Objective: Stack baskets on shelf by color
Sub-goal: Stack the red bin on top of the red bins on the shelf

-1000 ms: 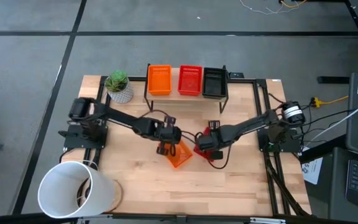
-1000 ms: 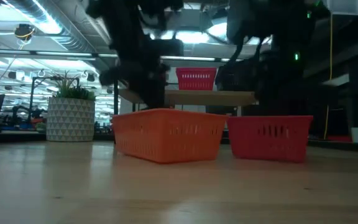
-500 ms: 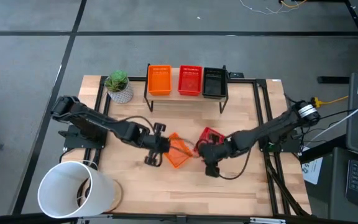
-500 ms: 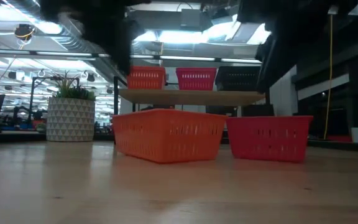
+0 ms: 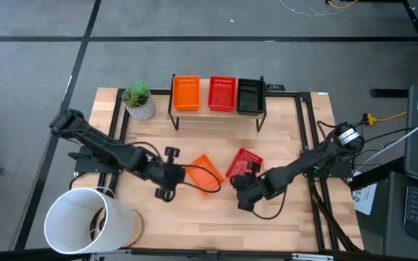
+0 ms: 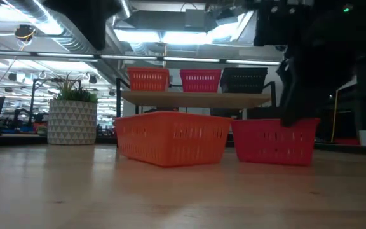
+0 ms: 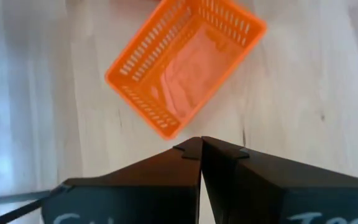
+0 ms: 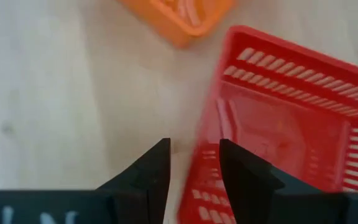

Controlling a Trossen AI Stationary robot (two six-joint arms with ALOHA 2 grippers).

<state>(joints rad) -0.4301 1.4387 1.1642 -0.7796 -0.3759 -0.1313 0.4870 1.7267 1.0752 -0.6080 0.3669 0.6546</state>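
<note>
I need to set the red basket's bottom into the red shelf basket, so next my right gripper should grab the red basket by its thin side rim (image 8: 207, 121).
An orange basket (image 5: 205, 172) (image 6: 170, 137) and a red basket (image 5: 245, 163) (image 6: 275, 140) stand upright on their bottoms on the table, side by side. On the shelf (image 5: 216, 110) (image 6: 196, 98) stand an orange basket (image 5: 186, 93), a red one (image 5: 222, 93) and a black one (image 5: 250, 96) in a row. My left gripper (image 5: 180, 174) (image 7: 201, 144) is shut, just left of the orange table basket (image 7: 185, 62) and clear of it. My right gripper (image 5: 242, 185) (image 8: 193, 155) is open and hovers at the near corner of the red table basket (image 8: 278, 118).
A potted plant (image 5: 138, 100) (image 6: 72, 121) stands at the shelf's left end. A large white bucket (image 5: 85, 221) sits at the table's near left corner. Bare wood (image 5: 216, 225) lies between the baskets and the near edge.
Both grippers have drawn back from over the two table baskets. The left one went toward the table's left and near edge, the right one toward the near edge. In the low view both baskets stayed where they were.
</note>
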